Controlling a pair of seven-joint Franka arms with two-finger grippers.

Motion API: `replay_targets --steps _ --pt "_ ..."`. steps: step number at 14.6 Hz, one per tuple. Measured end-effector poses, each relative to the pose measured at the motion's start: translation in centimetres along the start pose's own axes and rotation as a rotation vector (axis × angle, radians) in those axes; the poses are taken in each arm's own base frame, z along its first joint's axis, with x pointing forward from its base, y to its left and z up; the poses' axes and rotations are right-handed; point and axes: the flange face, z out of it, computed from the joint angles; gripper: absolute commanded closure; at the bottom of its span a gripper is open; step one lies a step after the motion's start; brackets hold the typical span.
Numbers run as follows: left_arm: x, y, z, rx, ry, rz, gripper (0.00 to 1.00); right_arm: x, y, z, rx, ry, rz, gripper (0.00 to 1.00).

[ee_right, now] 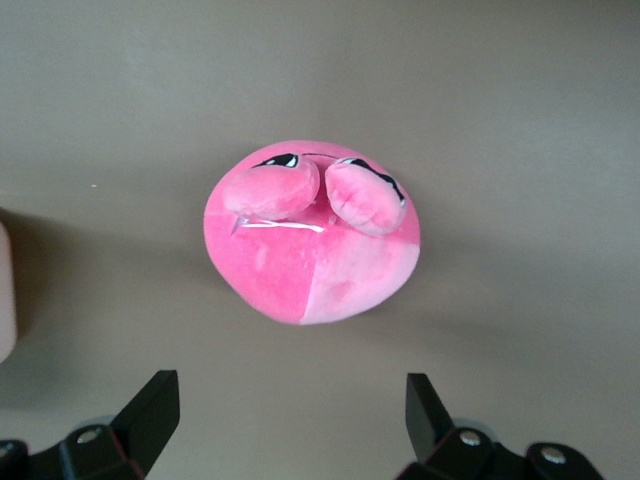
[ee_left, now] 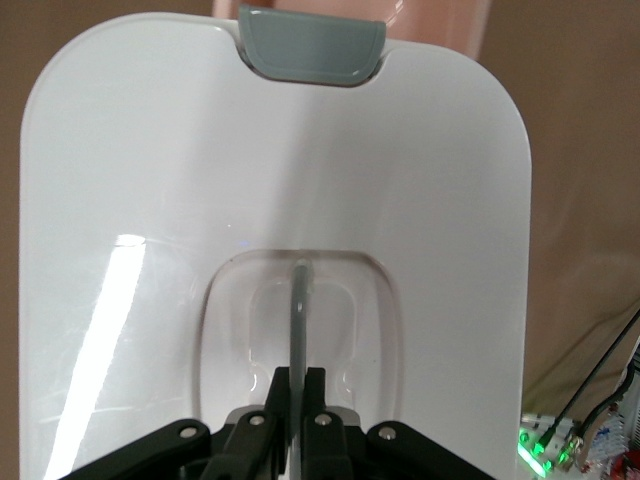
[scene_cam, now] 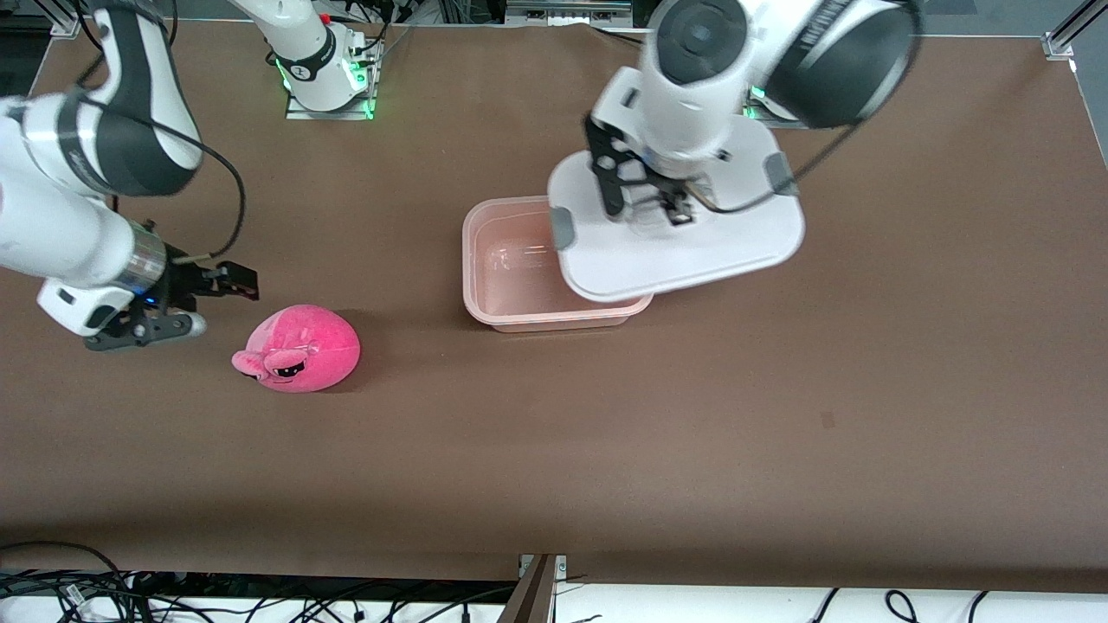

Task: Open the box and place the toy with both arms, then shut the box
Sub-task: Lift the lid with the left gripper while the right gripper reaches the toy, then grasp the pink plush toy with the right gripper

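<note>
I need to grab the toy by its body point(ee_right: 290, 259) next with my right gripper, beside the white tag string. Then I can place the toy in the box.
The pinkish translucent box point(scene_cam: 519, 268) stands open on the table. My left gripper point(scene_cam: 658, 212) is shut on the clear centre handle point(ee_left: 300, 300) of the white lid point(scene_cam: 736, 242) and holds the lid in the air, over the part of the box toward the left arm's end. In the left wrist view the lid point(ee_left: 150, 200) fills the frame, with a grey clip point(ee_left: 310, 45) at its edge. The hot-pink toy point(scene_cam: 299, 349) lies on the table toward the right arm's end. My right gripper point(scene_cam: 216, 305) is open and empty, high up beside the toy point(ee_right: 310, 240).
The inside of the box shows nothing in the uncovered part. An edge of the box point(ee_right: 5, 290) shows in the right wrist view. Cables and a rail run along the table's front edge point(scene_cam: 537, 588). The arm bases point(scene_cam: 325, 78) stand at the top.
</note>
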Motion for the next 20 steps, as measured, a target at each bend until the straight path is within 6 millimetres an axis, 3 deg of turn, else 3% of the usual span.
replay_targets --steps 4,7,9,12,14,18,20 --pt "-10.3 -7.2 -1.5 -0.003 -0.018 -0.109 1.0 -0.2 -0.6 4.9 -0.002 0.026 -0.01 0.0" --pt "-15.3 -10.5 -1.1 -0.025 -0.01 -0.08 1.0 0.6 -1.9 7.4 -0.001 0.061 -0.036 0.0" --pt "-16.1 -11.4 -0.6 -0.015 -0.041 -0.046 1.0 1.3 -2.0 9.0 -0.003 0.081 -0.067 0.0" --pt "-14.6 -10.8 -0.2 0.002 -0.076 -0.003 1.0 2.3 -1.4 11.8 -0.008 0.104 -0.103 0.02" --pt "-13.7 -10.3 -0.2 0.009 -0.084 0.013 1.0 2.7 -1.2 13.1 -0.011 0.118 -0.106 0.22" --pt "-13.7 -10.3 -0.2 0.009 -0.085 0.014 1.0 3.1 -1.0 13.9 -0.015 0.136 -0.11 0.95" --pt "-13.9 -10.4 -0.2 0.009 -0.085 0.01 1.0 3.1 -1.0 13.8 -0.015 0.138 -0.114 1.0"
